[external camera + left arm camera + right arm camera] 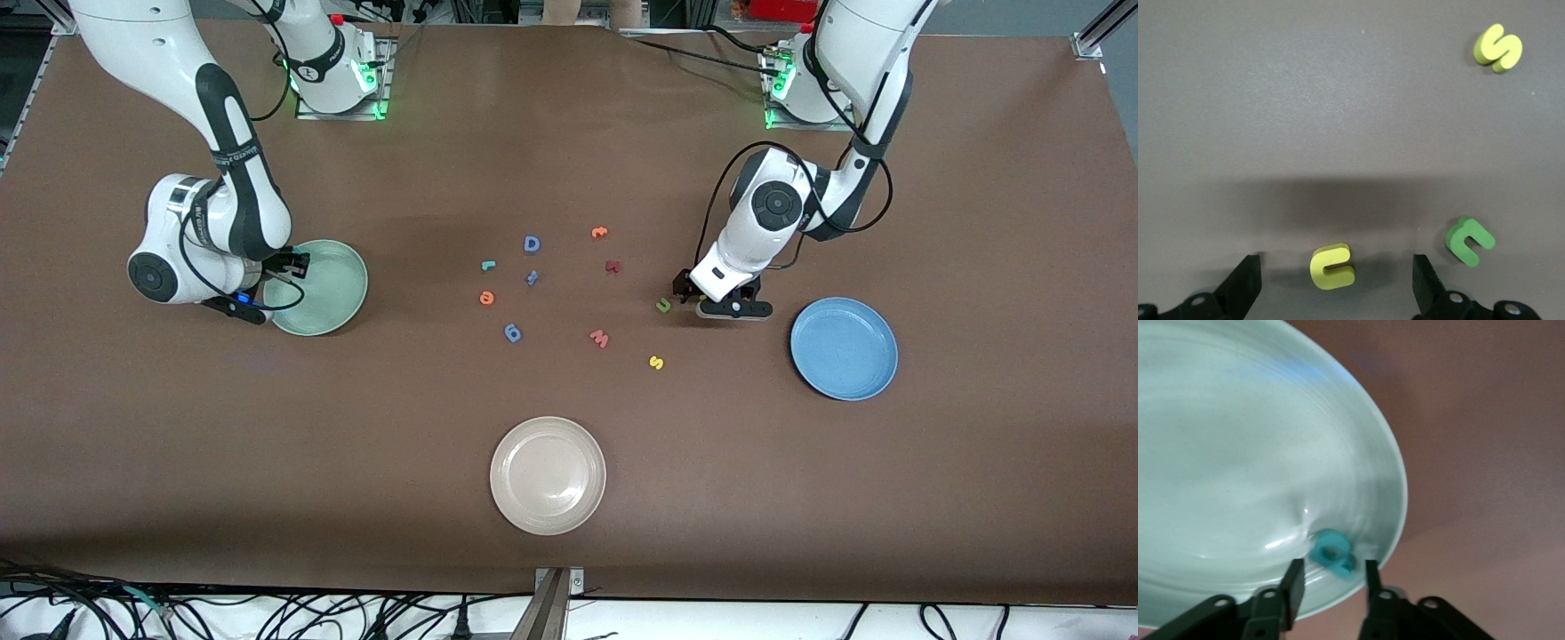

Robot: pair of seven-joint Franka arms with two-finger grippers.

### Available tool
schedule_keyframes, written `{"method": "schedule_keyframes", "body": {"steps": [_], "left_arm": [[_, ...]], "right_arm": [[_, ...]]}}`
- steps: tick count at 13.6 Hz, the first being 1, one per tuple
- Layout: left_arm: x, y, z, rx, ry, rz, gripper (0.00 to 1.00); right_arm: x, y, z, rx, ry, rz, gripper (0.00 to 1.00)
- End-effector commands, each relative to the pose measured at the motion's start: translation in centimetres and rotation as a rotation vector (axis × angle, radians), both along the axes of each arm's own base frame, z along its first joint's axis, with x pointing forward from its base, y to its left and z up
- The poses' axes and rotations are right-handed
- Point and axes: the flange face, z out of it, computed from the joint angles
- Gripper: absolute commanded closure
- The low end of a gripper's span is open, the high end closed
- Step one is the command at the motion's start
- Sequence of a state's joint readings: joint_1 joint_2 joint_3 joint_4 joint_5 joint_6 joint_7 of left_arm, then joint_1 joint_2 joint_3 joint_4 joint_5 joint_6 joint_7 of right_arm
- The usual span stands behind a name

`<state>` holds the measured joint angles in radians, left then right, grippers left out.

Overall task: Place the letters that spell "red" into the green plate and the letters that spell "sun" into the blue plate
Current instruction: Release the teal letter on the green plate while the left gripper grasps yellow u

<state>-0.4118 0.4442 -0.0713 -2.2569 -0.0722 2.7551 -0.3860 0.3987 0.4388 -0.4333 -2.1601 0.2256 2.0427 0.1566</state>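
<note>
My left gripper's fingers stand on either side of the yellow u in the left wrist view, so it is time to close on the u now.
My right gripper (289, 267) hangs low over the green plate (333, 289), jaws open. A teal d (1331, 553) lies loose on the green plate (1238, 453) near its rim, just off the right gripper (1334, 565) fingertips. My left gripper (692, 296) is open, low over the table beside the blue plate (843, 348). A yellow u (1332, 267) lies untouched between the left gripper (1336, 263) fingers. The dark green n (1469, 240) (663, 305) lies beside it, the yellow s (1498, 48) (656, 362) nearer the front camera. The teal r (487, 265) and orange e (486, 298) lie mid-table.
Mid-table also lie a blue D (532, 244), two small blue letters (532, 277) (512, 332), an orange letter (599, 233), a dark red letter (613, 266) and a pink w (599, 338). An off-white plate (548, 476) sits near the table's front edge.
</note>
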Motion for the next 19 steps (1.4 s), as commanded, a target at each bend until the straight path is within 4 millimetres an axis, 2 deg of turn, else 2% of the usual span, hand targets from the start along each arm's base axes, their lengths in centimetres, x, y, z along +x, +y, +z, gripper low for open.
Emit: {"method": "schedule_keyframes", "body": {"steps": [1, 4, 5, 9, 10, 12, 14, 15, 16, 17, 19], "left_arm": [[-0.3, -0.4, -0.1, 0.02, -0.013, -0.016, 0.07], [-0.4, -0.6, 0.0, 0.028, -0.017, -0.027, 0.21], [-0.4, -0.6, 0.0, 0.037, -0.02, -0.027, 0.27], [-0.8, -0.9, -0.2, 0.099, -0.055, -0.019, 0.46], [-0.7, -0.8, -0.2, 0.104, -0.059, -0.009, 0.55], [-0.7, -0.9, -0.1, 0.104, -0.061, -0.001, 0.63], [-0.8, -0.9, -0.2, 0.107, -0.056, -0.001, 0.73], [-0.8, -0.9, -0.1, 0.11, -0.052, 0.006, 0.81], [-0.9, -1.0, -0.2, 0.109, -0.049, 0.033, 0.95], [-0.8, -0.9, -0.2, 0.108, -0.05, 0.056, 1.0], [-0.4, -0.9, 0.1, 0.108, -0.055, 0.06, 1.0]], "right_arm": [[0.1, 0.1, 0.2, 0.011, -0.013, 0.005, 0.17], [1.1, 0.8, 1.5, 0.012, -0.027, 0.001, 0.13], [1.5, 1.2, 2.2, 0.012, -0.026, -0.007, 0.07], [4.8, 3.1, 7.4, 0.017, -0.001, -0.034, 0.02], [5.4, 4.2, 8.4, 0.008, 0.0, -0.04, 0.02], [6.0, 7.5, 9.7, -0.024, -0.008, -0.05, 0.01], [6.4, 12.4, 10.9, -0.046, -0.036, -0.086, 0.01], [6.4, 14.8, 11.5, -0.036, -0.051, -0.125, 0.01], [6.5, 17.4, 12.0, -0.027, -0.064, -0.149, 0.01], [6.6, 19.9, 12.5, -0.022, -0.083, -0.163, 0.01], [6.3, 24.1, 12.1, -0.043, -0.14, -0.207, 0.01]]}}
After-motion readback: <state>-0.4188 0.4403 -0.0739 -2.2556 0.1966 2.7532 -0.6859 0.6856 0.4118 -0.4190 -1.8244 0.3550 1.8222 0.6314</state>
